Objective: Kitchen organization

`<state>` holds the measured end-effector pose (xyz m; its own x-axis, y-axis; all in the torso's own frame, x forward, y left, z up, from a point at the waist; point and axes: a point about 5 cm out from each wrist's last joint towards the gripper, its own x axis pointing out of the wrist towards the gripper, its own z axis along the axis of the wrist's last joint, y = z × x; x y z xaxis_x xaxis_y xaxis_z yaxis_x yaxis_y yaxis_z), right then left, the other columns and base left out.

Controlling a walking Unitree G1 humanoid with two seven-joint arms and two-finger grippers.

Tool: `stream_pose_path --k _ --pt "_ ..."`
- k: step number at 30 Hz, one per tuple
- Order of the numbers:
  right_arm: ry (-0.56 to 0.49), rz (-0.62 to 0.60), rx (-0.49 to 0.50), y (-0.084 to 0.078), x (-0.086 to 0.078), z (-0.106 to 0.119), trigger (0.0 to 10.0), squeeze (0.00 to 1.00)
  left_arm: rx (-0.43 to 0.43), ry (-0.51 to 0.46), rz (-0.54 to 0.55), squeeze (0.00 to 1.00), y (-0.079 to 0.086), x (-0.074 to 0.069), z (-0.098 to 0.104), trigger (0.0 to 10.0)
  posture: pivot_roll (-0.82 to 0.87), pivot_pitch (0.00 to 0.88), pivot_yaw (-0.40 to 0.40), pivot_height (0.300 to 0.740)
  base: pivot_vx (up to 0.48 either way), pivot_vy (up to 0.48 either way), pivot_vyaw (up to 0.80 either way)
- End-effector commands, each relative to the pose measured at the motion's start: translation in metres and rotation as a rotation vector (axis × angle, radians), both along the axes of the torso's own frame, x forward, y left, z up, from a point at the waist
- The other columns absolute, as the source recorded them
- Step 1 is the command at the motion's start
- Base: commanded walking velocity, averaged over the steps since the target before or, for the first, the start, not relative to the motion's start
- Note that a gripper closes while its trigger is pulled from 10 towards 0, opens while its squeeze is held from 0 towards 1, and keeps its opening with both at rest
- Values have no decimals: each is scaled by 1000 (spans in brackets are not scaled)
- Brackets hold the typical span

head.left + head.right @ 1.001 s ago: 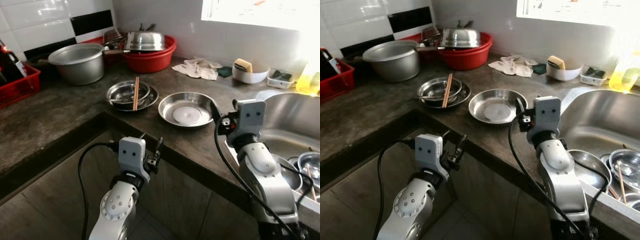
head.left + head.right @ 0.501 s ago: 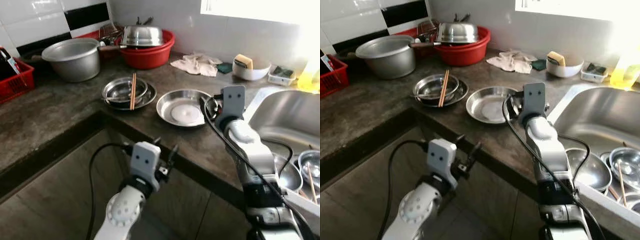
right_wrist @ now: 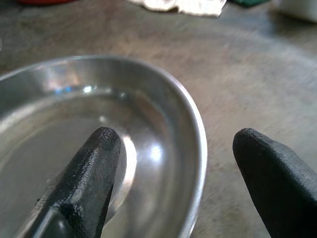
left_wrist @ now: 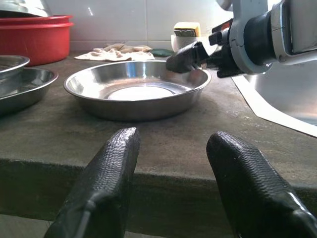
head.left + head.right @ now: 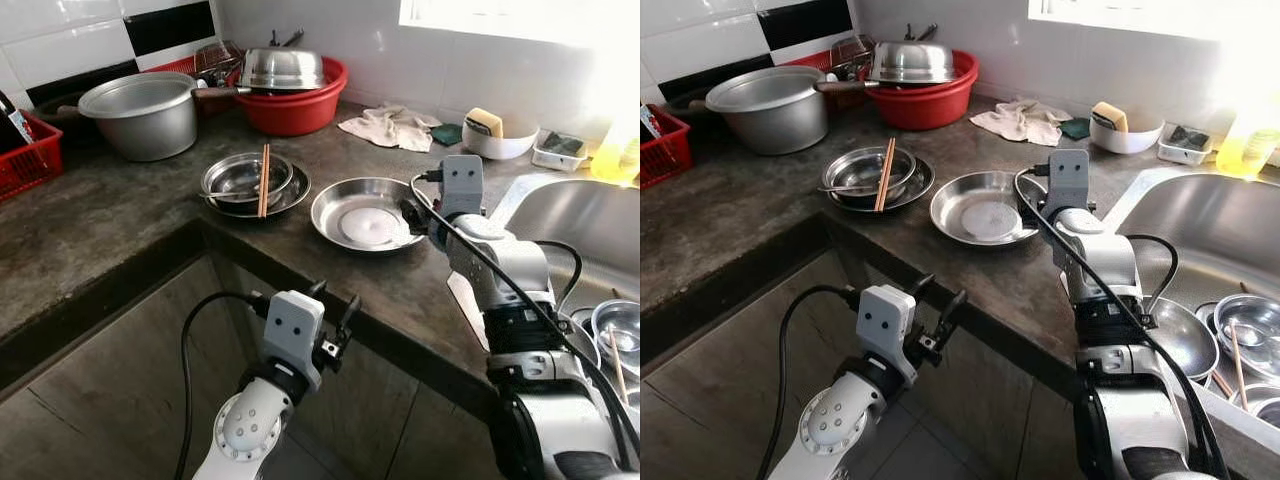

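The shallow steel plate needs to move off the counter into the sink (image 5: 590,225), so next my right gripper will grab the plate by its rim (image 5: 416,238).
A shallow steel plate (image 5: 365,212) lies empty on the dark counter (image 5: 120,220), near its front edge. My right gripper (image 5: 413,215) is open at the plate's right rim. In the right wrist view (image 3: 176,141) one finger is inside the plate (image 3: 59,119) and the other outside over the counter. My left gripper (image 5: 335,300) hangs open and empty in front of the counter's front edge, pointing at the plate (image 4: 136,91). To the left, a steel bowl (image 5: 245,180) sits on another plate with chopsticks (image 5: 264,180) laid across it.
At the back stand a large steel pot (image 5: 140,115), a red basin (image 5: 295,110) holding a steel lid, a crumpled cloth (image 5: 390,127) and a white bowl with a sponge (image 5: 500,140). A sink (image 5: 590,225) with steel bowls (image 5: 1250,325) is at right, a red basket (image 5: 25,160) at left.
My right gripper has come down and forward from above the counter to the plate's right rim. The left gripper has shifted a little to the right. The camera has also moved.
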<state>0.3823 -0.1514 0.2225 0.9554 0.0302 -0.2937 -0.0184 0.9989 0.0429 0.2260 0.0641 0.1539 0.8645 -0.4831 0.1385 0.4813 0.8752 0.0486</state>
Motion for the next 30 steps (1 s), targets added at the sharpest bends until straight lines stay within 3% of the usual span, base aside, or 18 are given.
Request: stream_pose_path --k 1,6,10,11,12,13,20,26,30 --pt "34 15 20 2 2 4 10000 0 8 2 3 0 0 -1 -1 10000 70 56 -21 740 0 0 0" --pt "137 16 25 0 5 -1 10000 0 7 -1 9 0 0 -1 -1 10000 68 58 -22 740 0 0 0" --pt "153 28 1 1 5 -2 10000 0 8 -1 12 0 0 0 -1 10000 66 60 -24 740 0 0 0" --pt "159 32 1 1 5 -3 4000 0 9 0 13 0 0 0 -2 10000 66 60 -24 740 0 0 0" --pt "169 36 -2 2 5 -4 1059 0 9 -1 13 0 0 0 -2 10000 66 61 -26 740 0 0 0" --pt "179 40 1 3 5 -5 0 0 9 -1 14 0 0 0 -1 10000 66 62 -27 740 0 0 0" --pt "233 27 41 5 6 -11 0 0 10 -3 22 0 0 1 -2 10000 66 63 -27 740 0 0 0" --pt "237 -20 130 -1 7 -11 0 0 15 -4 32 0 1 1 -2 10000 69 62 -33 740 0 0 0" --pt "245 -55 252 -2 6 -12 0 0 14 -4 34 0 1 1 -2 10000 68 63 -31 740 0 0 0"
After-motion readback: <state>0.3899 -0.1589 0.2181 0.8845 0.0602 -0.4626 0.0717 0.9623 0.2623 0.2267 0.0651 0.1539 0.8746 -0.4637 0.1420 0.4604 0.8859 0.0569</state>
